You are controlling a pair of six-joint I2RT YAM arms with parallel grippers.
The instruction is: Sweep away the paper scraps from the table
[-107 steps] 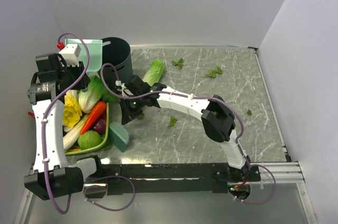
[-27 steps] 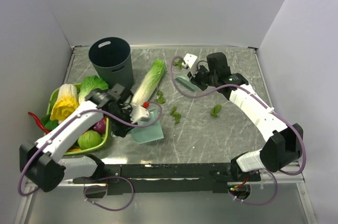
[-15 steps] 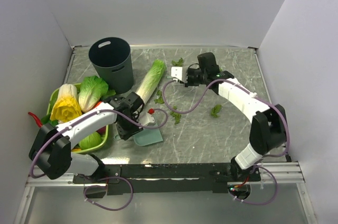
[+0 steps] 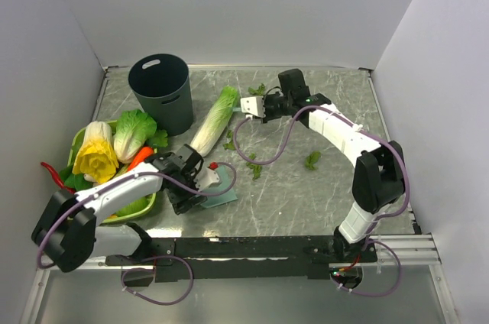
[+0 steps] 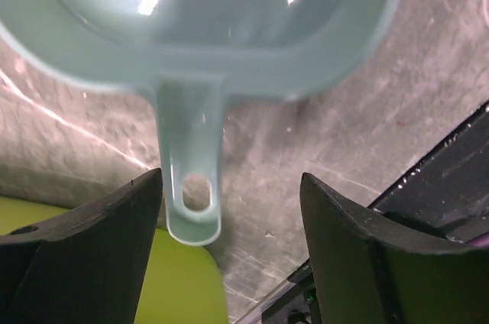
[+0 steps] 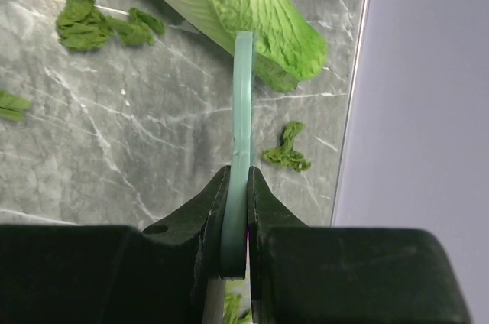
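Note:
The left gripper should close now, because its fingers are level with the hole near the end of that handle. Closing now would hold the dustpan's handle.
Several dark-green paper scraps lie on the grey marble table (image 4: 336, 202): one at the right (image 4: 312, 160), a cluster in the middle (image 4: 254, 167), one by the far edge (image 4: 258, 90). The right wrist view shows scraps (image 6: 84, 22) and another (image 6: 286, 148) beside the cabbage. My right gripper (image 4: 267, 107) (image 6: 238, 175) is shut on the thin teal brush handle (image 6: 243, 110), whose tip is at the cabbage's leafy end. My left gripper (image 4: 197, 186) (image 5: 229, 186) stands open around the teal dustpan's handle (image 5: 191, 186). The dustpan (image 4: 221, 194) (image 5: 214, 11) rests on the table.
A long pale-green cabbage (image 4: 214, 121) (image 6: 229, 3) lies diagonally mid-table. A dark bin (image 4: 160, 91) stands at the back left. The lime-green tray (image 4: 151, 203) (image 5: 191, 286) of vegetables sits at the left. White walls enclose three sides.
My left gripper has opened and let go of the dustpan handle near the front edge. My right gripper has carried the brush left toward the cabbage's top.

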